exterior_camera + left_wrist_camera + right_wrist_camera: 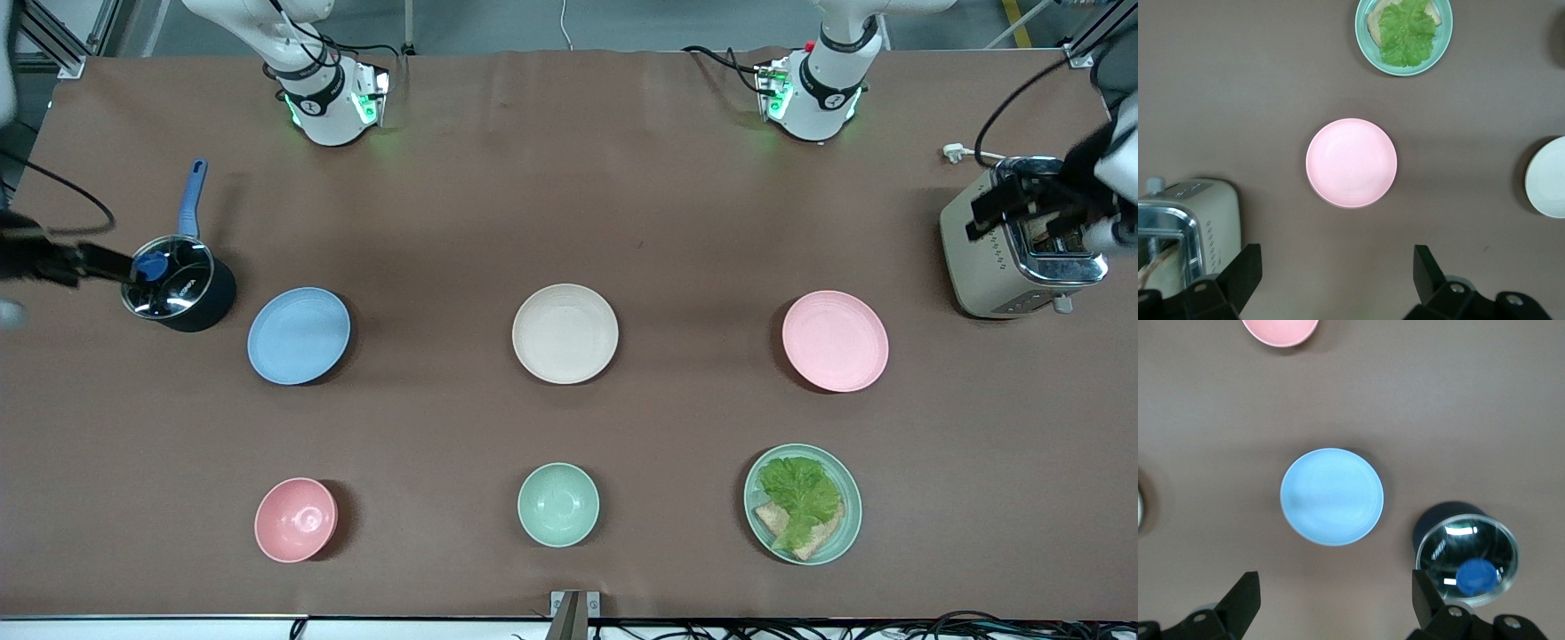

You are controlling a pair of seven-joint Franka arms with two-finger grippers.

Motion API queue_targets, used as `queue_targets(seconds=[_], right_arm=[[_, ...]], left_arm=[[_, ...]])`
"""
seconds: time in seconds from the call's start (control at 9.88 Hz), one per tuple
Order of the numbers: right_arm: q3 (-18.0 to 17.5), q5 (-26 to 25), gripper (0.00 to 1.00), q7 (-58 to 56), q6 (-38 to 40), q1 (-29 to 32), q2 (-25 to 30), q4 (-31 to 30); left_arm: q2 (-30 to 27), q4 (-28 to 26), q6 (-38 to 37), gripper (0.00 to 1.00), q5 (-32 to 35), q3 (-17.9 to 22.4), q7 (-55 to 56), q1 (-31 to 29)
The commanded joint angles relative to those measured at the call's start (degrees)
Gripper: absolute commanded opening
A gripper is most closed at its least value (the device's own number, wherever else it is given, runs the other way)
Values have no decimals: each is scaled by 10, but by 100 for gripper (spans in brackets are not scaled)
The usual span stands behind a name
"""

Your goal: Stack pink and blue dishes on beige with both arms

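Observation:
My right gripper should grab the light blue plate (299, 335) by its rim next, to stack it on the cream-beige plate (564, 333).
The cream-beige plate (564, 333) lies mid-table, and its edge shows in the left wrist view (1547, 177). The light blue plate (299, 335) (1331, 496) lies beside it toward the right arm's end. The pale pink plate (835, 340) (1351, 163) lies toward the left arm's end. All three are empty and apart from each other. My left gripper (1022, 209) (1337, 270) hangs high over the toaster, open and empty. My right gripper (93, 262) (1336, 593) hangs high over the pot, also open and empty.
A dark pot with a glass lid and blue handle (178, 284) (1466, 559) stands beside the blue plate. A toaster (1009, 258) (1185, 233) stands beside the pink plate. Nearer the front camera lie a pink bowl (296, 519), a mint bowl (558, 504) and a mint plate with lettuce and bread (803, 503).

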State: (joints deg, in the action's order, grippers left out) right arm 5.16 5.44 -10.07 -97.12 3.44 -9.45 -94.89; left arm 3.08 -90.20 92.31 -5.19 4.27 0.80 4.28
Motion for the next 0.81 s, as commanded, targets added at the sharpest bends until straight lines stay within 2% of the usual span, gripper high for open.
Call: queue_targets(seconds=[0.0,0.1,0.3,0.51,0.71], right_arm=[[10,47,100,-84,-94,17,-12,-100],[19,68,100,-127,-140,21,-35,-129],[26,111,100,-187,-221,28,-66,-185],[26,169,100,-251,-338,27,-91,-257],[26,215,100,-303,-378,30,-125,-266]], left_arm=[[14,-127,147,100,-41,38,-67,-2],[38,-172,214,99,-45,50,-108,-3],[103,-209,296,99,-46,52,-147,-5],[182,-209,333,98,-66,52,-197,-5],[243,-208,363,90,-74,51,-212,-5]])
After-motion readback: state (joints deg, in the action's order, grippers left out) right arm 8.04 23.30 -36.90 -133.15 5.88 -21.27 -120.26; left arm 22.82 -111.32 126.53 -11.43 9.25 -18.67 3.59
